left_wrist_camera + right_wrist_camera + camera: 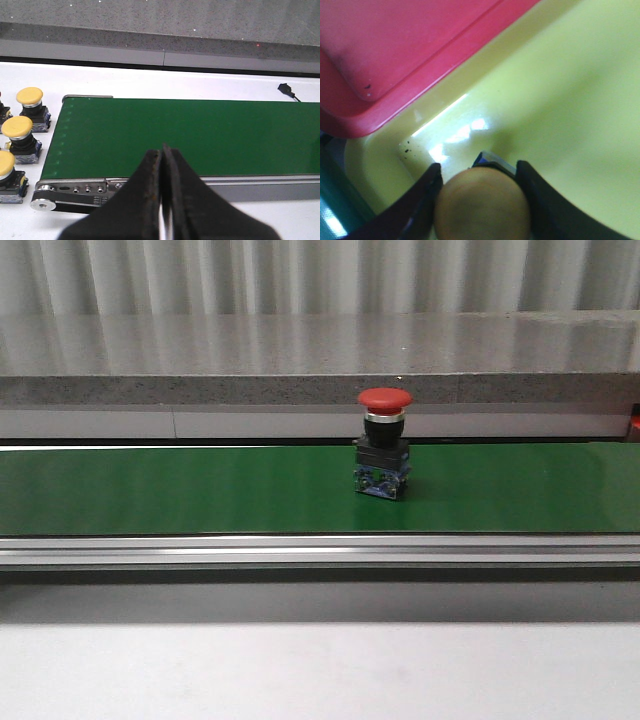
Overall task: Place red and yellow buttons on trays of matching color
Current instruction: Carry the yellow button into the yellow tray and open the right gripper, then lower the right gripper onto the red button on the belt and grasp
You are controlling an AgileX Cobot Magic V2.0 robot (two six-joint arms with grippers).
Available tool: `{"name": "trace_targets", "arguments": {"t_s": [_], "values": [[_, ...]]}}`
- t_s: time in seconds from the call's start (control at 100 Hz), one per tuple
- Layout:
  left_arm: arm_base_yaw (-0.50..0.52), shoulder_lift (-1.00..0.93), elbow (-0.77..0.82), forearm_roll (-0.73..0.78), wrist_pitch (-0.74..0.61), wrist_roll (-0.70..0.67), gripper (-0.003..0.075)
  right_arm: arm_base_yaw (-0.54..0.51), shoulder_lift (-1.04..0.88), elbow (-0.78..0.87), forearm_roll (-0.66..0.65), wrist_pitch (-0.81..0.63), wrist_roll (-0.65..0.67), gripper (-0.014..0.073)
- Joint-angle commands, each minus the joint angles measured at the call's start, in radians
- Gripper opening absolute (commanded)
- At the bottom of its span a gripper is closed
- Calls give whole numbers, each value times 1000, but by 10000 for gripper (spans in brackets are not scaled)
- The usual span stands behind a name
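I should open my right gripper now and let go of the yellow button, because the button's base is low inside the yellow tray.
A red button with a black body stands upright on the green belt, right of the middle; neither gripper shows in the front view. In the left wrist view my left gripper is shut on nothing, hanging over the belt's near rail. Three yellow buttons stand on the white table off the belt's end. In the right wrist view my right gripper is shut on a yellow button, low inside a corner of the yellow tray. The red tray lies right beside it.
An aluminium rail runs along the belt's near side, and a grey stone ledge along the far side. The belt's end roller faces the yellow buttons. A small black sensor sits beyond the belt.
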Motion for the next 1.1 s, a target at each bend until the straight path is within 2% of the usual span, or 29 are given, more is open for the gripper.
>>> {"name": "trace_targets", "arguments": {"t_s": [0.0,0.2,0.3,0.44,0.69,0.89,1.09], "values": [[-10,8,-26,-15,-75,4,-20,-7,-32,-25,1,-42,1,301],[-10,8,-26,-15,-75,4,-20,-7,-32,-25,1,-40,1,547],[-10,8,-26,-15,-75,4,-20,-7,-33,-25,1,-38,1,612],[-10,8,-26,-15,-75,4,-20,-2,-61,-25,1,-38,1,616],[-10,8,-26,-15,-75,4,-20,53,-221,-27,1,-45,-12,616],[-10,8,-26,-15,-75,4,-20,211,-324,-27,1,-26,-98,616],[-10,8,-26,-15,-75,4,-20,393,-347,-27,1,29,-217,616]]}}
